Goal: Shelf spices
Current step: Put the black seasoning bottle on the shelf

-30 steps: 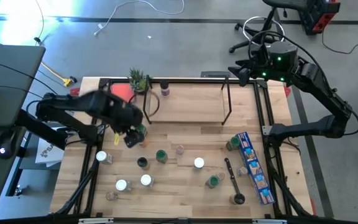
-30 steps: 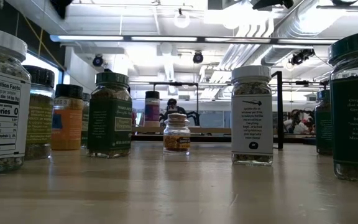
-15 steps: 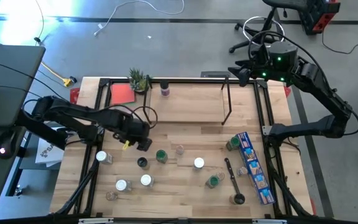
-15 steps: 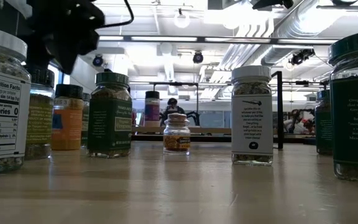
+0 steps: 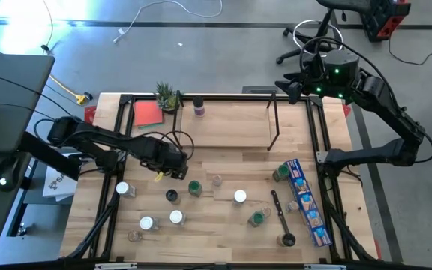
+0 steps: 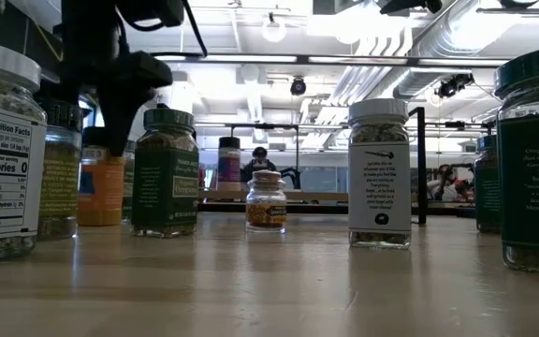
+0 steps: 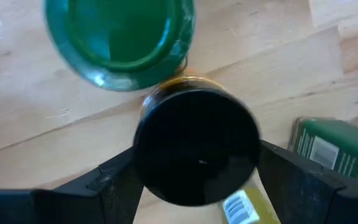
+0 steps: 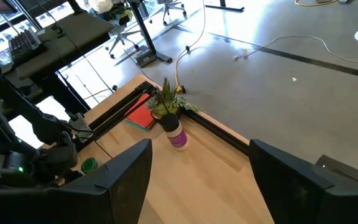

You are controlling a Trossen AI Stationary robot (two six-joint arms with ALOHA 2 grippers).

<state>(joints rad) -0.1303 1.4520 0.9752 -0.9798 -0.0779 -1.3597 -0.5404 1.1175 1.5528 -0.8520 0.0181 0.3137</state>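
The fingers of my left gripper are beside the black cap (image 7: 166, 124) in the left wrist view. My left gripper should close on the orange jar now.
My left gripper (image 5: 172, 172) is open and points down over the jars at the table's left middle. In the left wrist view its fingers (image 7: 114, 183) stand on either side of a black-capped jar with orange contents (image 7: 197, 146), beside a green-capped jar (image 7: 120, 37). The low view shows the gripper (image 6: 124, 103) just above that orange jar (image 6: 101, 183). More spice jars (image 5: 175, 217) stand upright across the near half. The shelf (image 5: 227, 127) stands at the far middle with one purple-labelled jar (image 5: 199, 107) on it. My right gripper (image 8: 197, 180) is open, held high over the far right corner. My left gripper comes from above, pointing down, with one finger on each side of the black cap (image 7: 166, 124) of the upright orange jar. I cannot tell whether the fingers touch it.
A long blue box (image 5: 306, 201) and a black-handled utensil (image 5: 280, 217) lie at the right. A small plant (image 5: 167, 96) and a red sheet (image 5: 147, 112) sit at the far left corner. A green jar (image 7: 328, 149) lies close to the left gripper.
My left arm has come straight down from above the jars, now standing over the black-capped orange jar. In the low view it has dropped into the picture from the top left.
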